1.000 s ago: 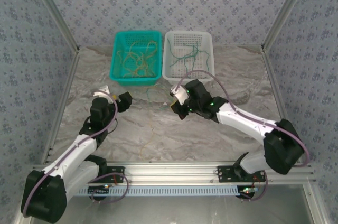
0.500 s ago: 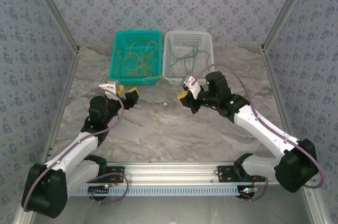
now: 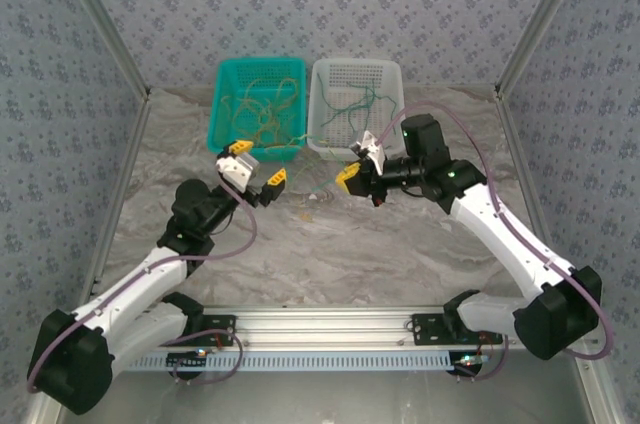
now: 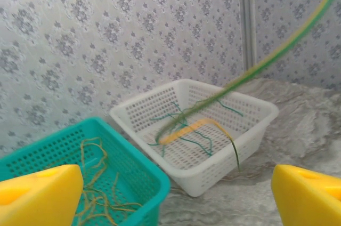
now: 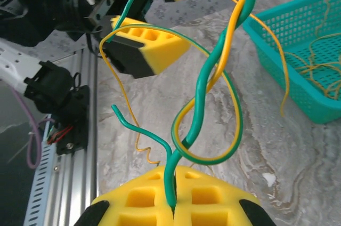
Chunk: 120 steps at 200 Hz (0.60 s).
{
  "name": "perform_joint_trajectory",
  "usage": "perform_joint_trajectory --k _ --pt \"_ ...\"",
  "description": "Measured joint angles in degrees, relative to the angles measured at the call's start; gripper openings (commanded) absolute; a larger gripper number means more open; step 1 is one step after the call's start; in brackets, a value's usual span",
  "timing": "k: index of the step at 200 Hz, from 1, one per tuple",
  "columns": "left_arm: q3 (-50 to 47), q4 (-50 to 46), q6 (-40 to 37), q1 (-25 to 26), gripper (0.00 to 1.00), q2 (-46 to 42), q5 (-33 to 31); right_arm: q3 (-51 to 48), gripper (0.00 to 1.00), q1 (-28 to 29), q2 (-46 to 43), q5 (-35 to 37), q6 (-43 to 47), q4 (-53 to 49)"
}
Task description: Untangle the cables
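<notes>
My left gripper grabs the yellow-tan cable (image 4: 187,129) at its loop next, free of the twist, to untangle it from the green cable.
In the right wrist view my right gripper (image 5: 173,209) is shut on a green cable (image 5: 184,151) that rises twisted with a yellow-tan cable (image 5: 226,50); together they form a loop above the marble table. My left gripper (image 3: 257,166) stands open just left of them, its yellow fingers (image 5: 146,49) on either side of the strands and nothing gripped. In the left wrist view the lifted cables (image 4: 256,66) blur diagonally past, above the open left gripper (image 4: 176,196). More yellow-tan cables (image 3: 260,112) lie in the teal basket (image 3: 222,104), and green ones (image 3: 357,104) in the white basket (image 3: 392,74).
Both baskets stand side by side at the back of the marble table (image 3: 330,244), just beyond the grippers. Patterned walls enclose the back and sides. An aluminium rail (image 3: 330,324) with the arm bases runs along the near edge.
My right gripper has risen and moved right and toward the baskets, carrying the cables. My left gripper has lifted, moved right toward the strands and opened wider.
</notes>
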<state>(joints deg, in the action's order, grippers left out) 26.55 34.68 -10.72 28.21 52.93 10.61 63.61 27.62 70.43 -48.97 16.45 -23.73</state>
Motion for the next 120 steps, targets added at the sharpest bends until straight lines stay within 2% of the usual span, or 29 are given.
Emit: perform_joint_trajectory --k 26,38,57,75,86,120 --pt "1.07 1.25 -4.20 0.00 0.92 0.61 -1.60 0.37 0.00 0.00 0.94 -2.05 1.05 -2.47" --pt "1.73 1.53 -5.60 0.07 0.89 0.79 -2.10 0.50 0.00 0.00 1.40 -2.67 1.25 -3.23" --pt "3.74 1.55 -7.37 0.07 0.69 1.60 -1.55 0.66 0.00 0.00 2.32 -3.06 1.40 -4.09" --pt "5.75 1.44 -8.13 0.35 0.20 2.64 -0.33 0.74 0.00 0.00 3.13 -2.75 0.92 -3.96" --pt "6.49 1.53 -8.26 0.50 0.01 3.08 0.33 0.74 0.00 -0.02 3.37 -2.10 0.26 -3.63" --pt "6.51 1.55 -8.02 0.68 0.00 3.13 -1.31 0.70 0.00 -0.96 3.39 2.54 -3.34 -0.39"
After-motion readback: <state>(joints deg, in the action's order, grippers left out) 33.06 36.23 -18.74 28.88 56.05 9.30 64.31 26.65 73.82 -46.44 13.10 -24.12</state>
